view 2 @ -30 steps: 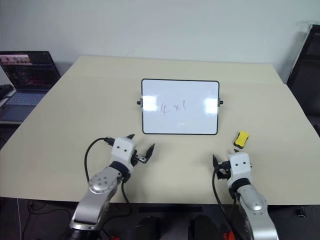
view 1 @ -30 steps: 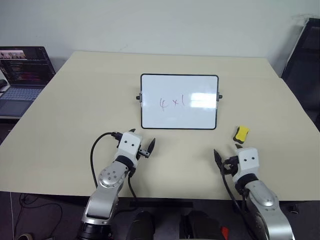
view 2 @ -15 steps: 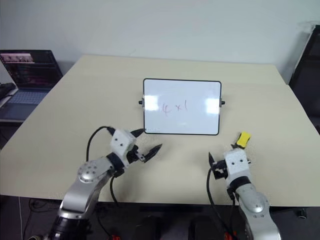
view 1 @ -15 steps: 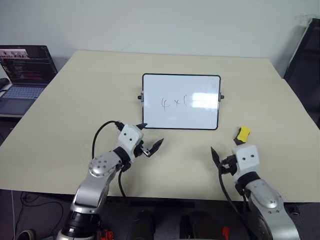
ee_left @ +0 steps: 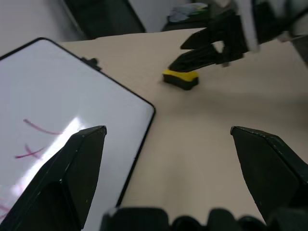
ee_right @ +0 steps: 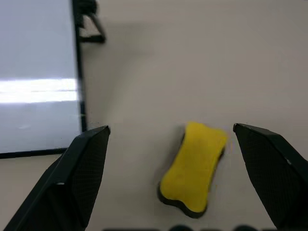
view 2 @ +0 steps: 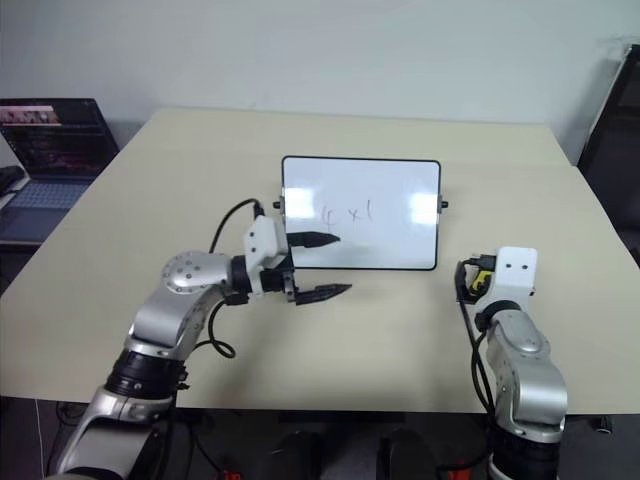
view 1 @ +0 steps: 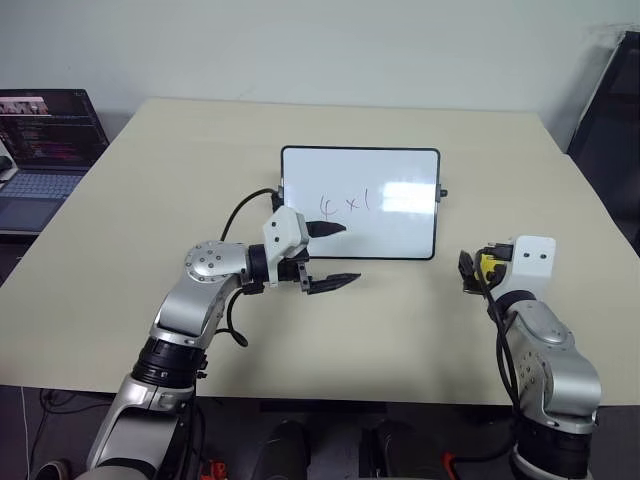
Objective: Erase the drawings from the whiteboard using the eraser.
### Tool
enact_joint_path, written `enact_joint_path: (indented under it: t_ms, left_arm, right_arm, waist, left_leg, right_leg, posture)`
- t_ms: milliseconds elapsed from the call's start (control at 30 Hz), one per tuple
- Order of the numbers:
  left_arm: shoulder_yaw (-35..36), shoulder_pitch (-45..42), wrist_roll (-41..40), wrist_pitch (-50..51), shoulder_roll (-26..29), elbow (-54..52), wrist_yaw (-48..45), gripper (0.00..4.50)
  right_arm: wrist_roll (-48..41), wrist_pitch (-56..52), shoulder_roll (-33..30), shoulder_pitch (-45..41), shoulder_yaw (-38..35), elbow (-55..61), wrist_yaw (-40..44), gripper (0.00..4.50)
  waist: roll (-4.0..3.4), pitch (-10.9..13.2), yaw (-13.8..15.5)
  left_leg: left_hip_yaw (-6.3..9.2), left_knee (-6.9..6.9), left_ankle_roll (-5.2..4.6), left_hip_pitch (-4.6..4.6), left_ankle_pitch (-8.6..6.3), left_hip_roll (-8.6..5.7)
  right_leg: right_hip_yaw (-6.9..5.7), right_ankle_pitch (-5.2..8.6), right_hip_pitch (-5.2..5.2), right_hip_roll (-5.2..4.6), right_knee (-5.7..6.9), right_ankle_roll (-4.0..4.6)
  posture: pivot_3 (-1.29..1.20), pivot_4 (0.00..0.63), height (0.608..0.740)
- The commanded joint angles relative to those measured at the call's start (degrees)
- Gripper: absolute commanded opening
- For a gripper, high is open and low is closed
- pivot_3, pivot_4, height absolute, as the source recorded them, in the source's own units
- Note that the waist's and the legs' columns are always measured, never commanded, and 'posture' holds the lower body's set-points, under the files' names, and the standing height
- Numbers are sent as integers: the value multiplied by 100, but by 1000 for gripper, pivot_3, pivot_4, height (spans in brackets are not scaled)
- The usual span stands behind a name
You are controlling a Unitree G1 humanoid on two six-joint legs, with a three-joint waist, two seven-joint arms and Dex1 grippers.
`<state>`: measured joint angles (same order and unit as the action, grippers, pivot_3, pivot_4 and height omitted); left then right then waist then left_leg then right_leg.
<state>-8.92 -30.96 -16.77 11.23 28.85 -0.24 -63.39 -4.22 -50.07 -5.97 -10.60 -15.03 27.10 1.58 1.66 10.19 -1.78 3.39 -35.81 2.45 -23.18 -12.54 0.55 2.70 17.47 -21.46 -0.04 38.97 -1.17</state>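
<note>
It isn't time to close on the eraser yet: my right gripper's fingers are above the yellow eraser (view 1: 490, 267) (ee_right: 195, 166) and would miss it now, so the gripper needs to first go lower.
The whiteboard (view 1: 385, 222) stands tilted near the middle of the table, with the drawings (view 1: 345, 203), thin marks like "4 x 1", left of its centre. The yellow eraser (ee_right: 195, 166) lies flat on the table, right of the board's lower right corner. My right gripper (view 1: 478, 268) is open just above the eraser. Its two fingers (ee_right: 89, 159) stand wide apart on either side of it and do not touch it. In front of the board's lower left part, my left gripper (view 1: 335, 256) hangs open and points to the right. The eraser (ee_left: 180, 78) lies far to the right of it.
An open laptop (view 1: 45, 140) sits on a lower surface beyond the table's left edge. A flat black panel (view 1: 610, 110) stands past the far right corner. The table (view 1: 150, 200) is bare left of the board and along its front edge.
My left gripper has risen and swung right, from the front edge to the board's lower left. My right gripper has moved up and forward to the eraser. The board and eraser have not moved.
</note>
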Motion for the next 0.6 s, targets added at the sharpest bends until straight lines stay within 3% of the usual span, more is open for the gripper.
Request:
enact_joint_path:
  t_ms: [33, 600]
  left_arm:
    - [-55, -268, -128, -38, 18, 150, -358, 4500]
    - [-144, -376, -20, -105, -126, 207, -640, 4500]
  right_arm:
    - [-67, -46, -6, -244, -130, -248, -146, 4489]
    - [-165, 407, 29, -712, -385, -1329, -579, 4489]
  waist:
    - [-4, 3, -8]
    - [-9, 6, -10]
  left_leg:
    - [-1, -1, 0, 0, 0, 0]
    - [-8, -2, -2, 0, 0, 1]
  right_leg:
    - [0, 0, 0, 1, 1, 0]
    - [4, 0, 0, 16, 4, 0]
  posture:
    - [0, 150, 740]
    - [0, 150, 740]
